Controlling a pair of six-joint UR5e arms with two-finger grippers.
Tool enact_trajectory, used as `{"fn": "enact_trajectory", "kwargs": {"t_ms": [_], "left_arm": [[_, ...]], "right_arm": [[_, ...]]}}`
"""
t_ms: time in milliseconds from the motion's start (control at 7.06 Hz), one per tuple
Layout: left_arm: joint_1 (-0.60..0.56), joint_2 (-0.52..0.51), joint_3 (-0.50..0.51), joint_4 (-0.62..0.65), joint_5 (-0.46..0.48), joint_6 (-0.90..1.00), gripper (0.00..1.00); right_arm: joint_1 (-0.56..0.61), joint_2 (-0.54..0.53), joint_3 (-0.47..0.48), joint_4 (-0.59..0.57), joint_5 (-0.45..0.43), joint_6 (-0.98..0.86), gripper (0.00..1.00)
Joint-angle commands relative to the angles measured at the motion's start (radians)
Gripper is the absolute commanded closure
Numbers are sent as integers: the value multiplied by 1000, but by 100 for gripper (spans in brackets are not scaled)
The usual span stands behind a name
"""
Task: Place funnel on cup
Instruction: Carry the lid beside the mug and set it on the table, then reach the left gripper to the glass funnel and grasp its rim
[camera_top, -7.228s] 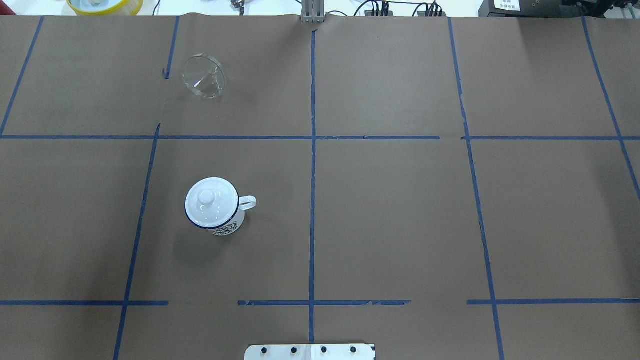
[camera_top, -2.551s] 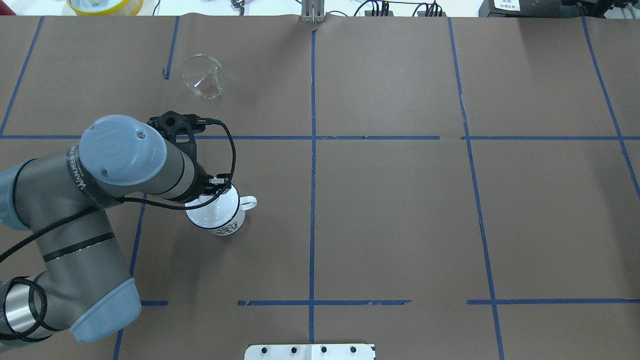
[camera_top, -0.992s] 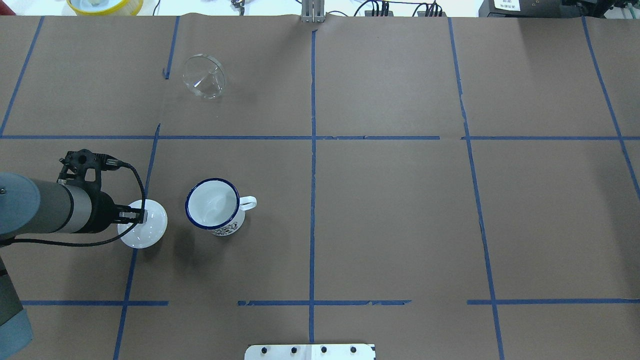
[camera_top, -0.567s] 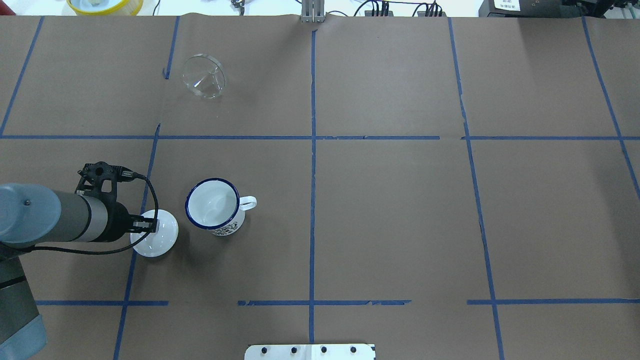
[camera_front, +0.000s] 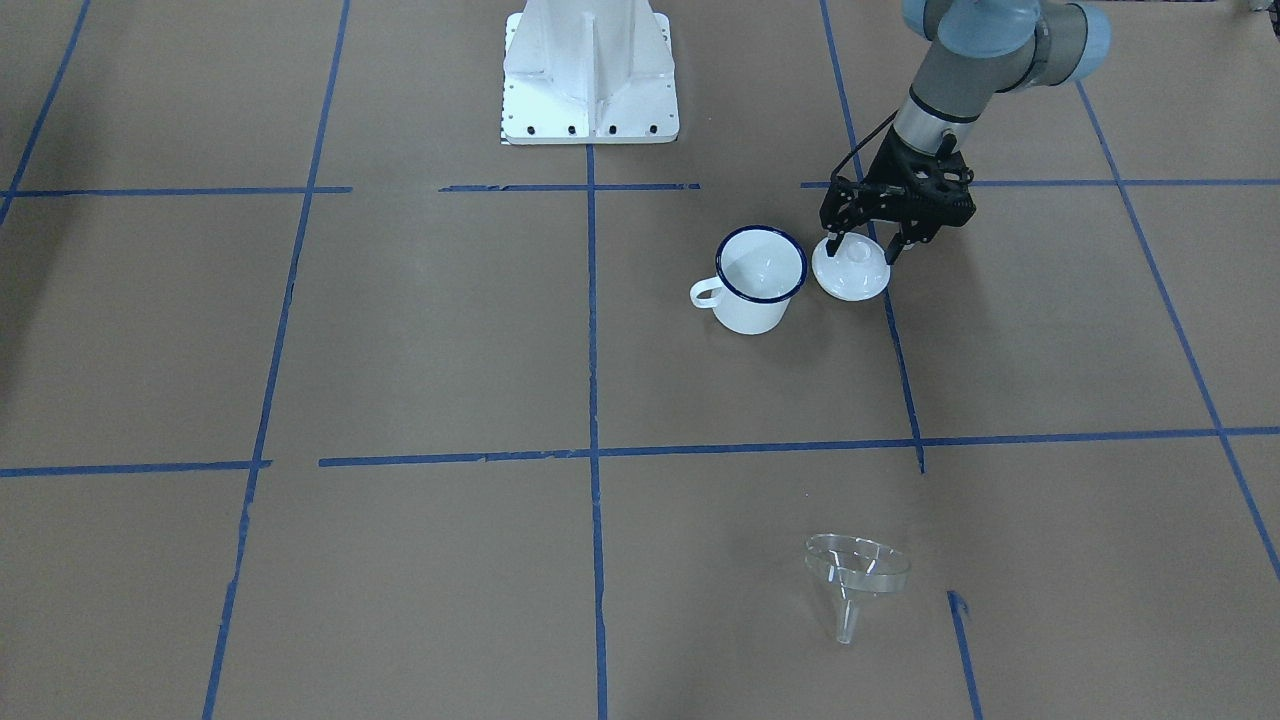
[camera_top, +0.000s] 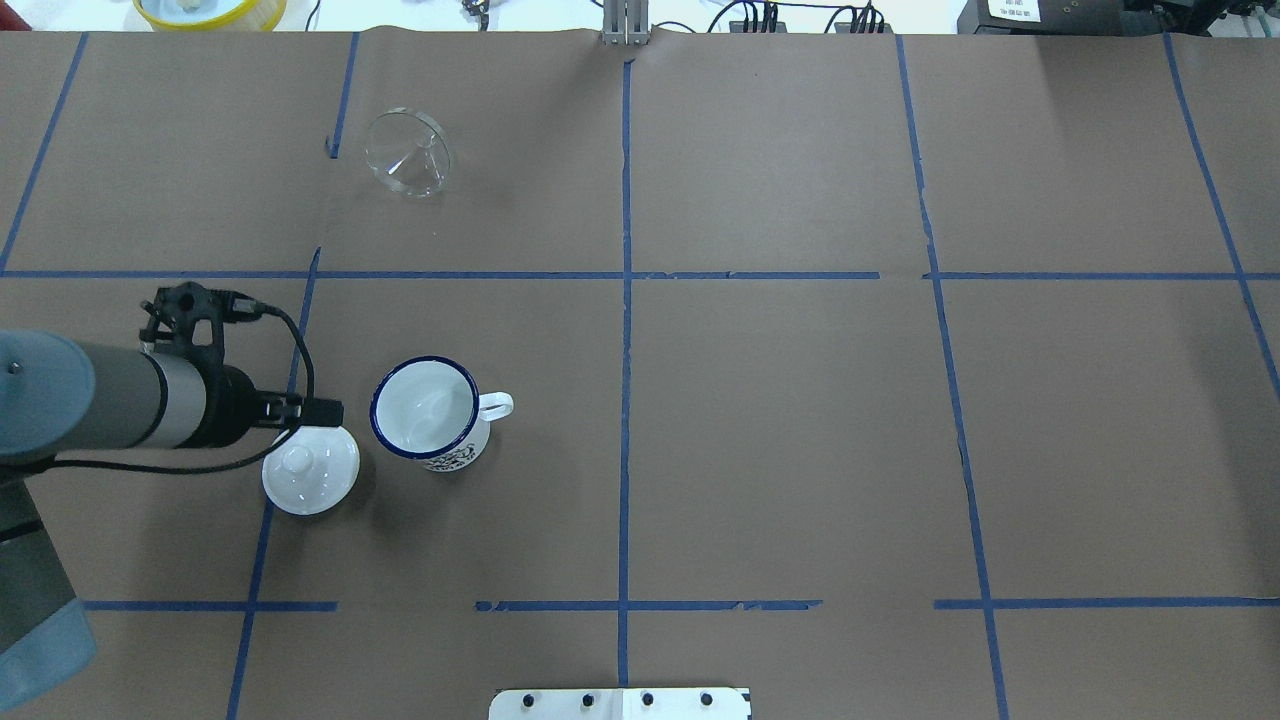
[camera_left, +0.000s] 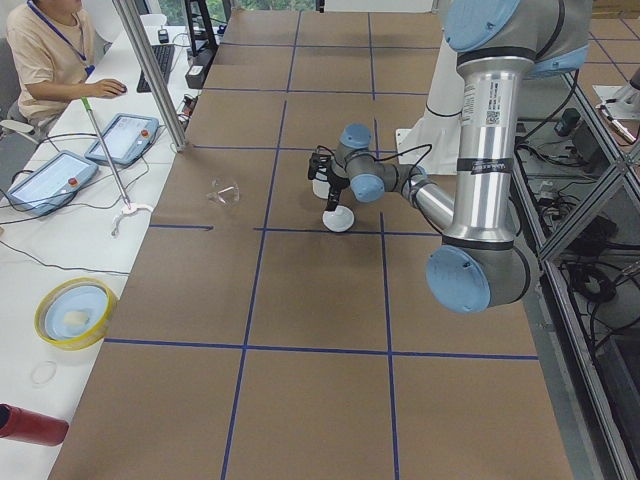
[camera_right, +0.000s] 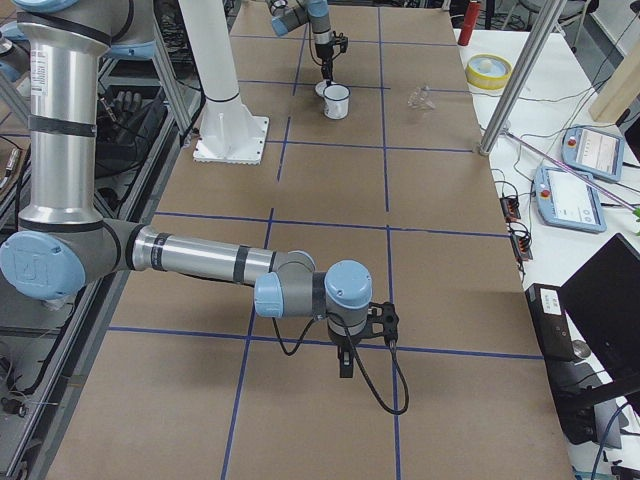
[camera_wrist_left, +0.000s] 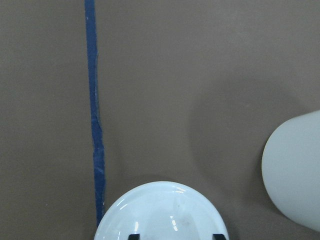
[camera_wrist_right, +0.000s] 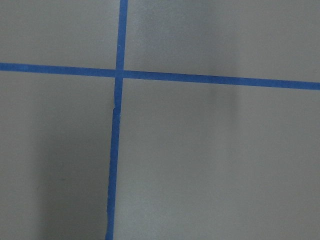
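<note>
The clear funnel needs to go into the white cup. My left gripper should next grab the funnel by its wide rim (camera_front: 857, 538).
The clear funnel (camera_top: 407, 153) lies on its side at the far left of the table, at the near right in the front view (camera_front: 856, 572). The white cup (camera_top: 430, 410) with a dark blue rim stands open and upright (camera_front: 760, 276). The round white knobbed lid (camera_top: 310, 470) (camera_front: 850, 270) lies on the table just left of the cup. My left gripper (camera_top: 303, 415) is open just above the lid (camera_front: 861, 250); in the left wrist view both fingertips (camera_wrist_left: 132, 236) straddle the lid (camera_wrist_left: 167, 210). My right gripper (camera_right: 345, 365) shows only in the exterior right view, and I cannot tell its state.
The table is covered with brown paper marked by blue tape lines (camera_top: 625, 350). The robot's white base plate (camera_top: 620, 703) is at the near edge. A yellow bowl (camera_top: 210, 10) sits beyond the far left edge. An operator sits at the far side (camera_left: 50, 50).
My left gripper set the lid on the table beside the cup, opened, and drew up off it. Earlier it lifted the lid off the cup. The funnel and the cup have not moved.
</note>
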Motion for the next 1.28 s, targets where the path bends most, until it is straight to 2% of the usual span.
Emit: {"fn": "enact_trajectory", "kwargs": {"t_ms": [0, 142, 283, 425, 567, 850, 992, 1134], "left_arm": [[-111, -103, -10, -5, 7, -235, 0], [-122, -132, 16, -62, 54, -463, 0], [-119, -219, 126, -146, 137, -675, 0], [-115, -337, 285, -168, 191, -852, 0], [-113, -408, 409, -174, 228, -917, 0], [-112, -485, 621, -295, 336, -980, 0], [-118, -517, 691, -329, 373, -1028, 0], [-127, -525, 711, -334, 375, -1054, 0]], "right_arm": [[0, 0, 0, 0, 0, 0, 0], [0, 0, 0, 0, 0, 0, 0], [0, 0, 0, 0, 0, 0, 0], [0, 0, 0, 0, 0, 0, 0], [0, 0, 0, 0, 0, 0, 0], [0, 0, 0, 0, 0, 0, 0], [0, 0, 0, 0, 0, 0, 0], [0, 0, 0, 0, 0, 0, 0]]}}
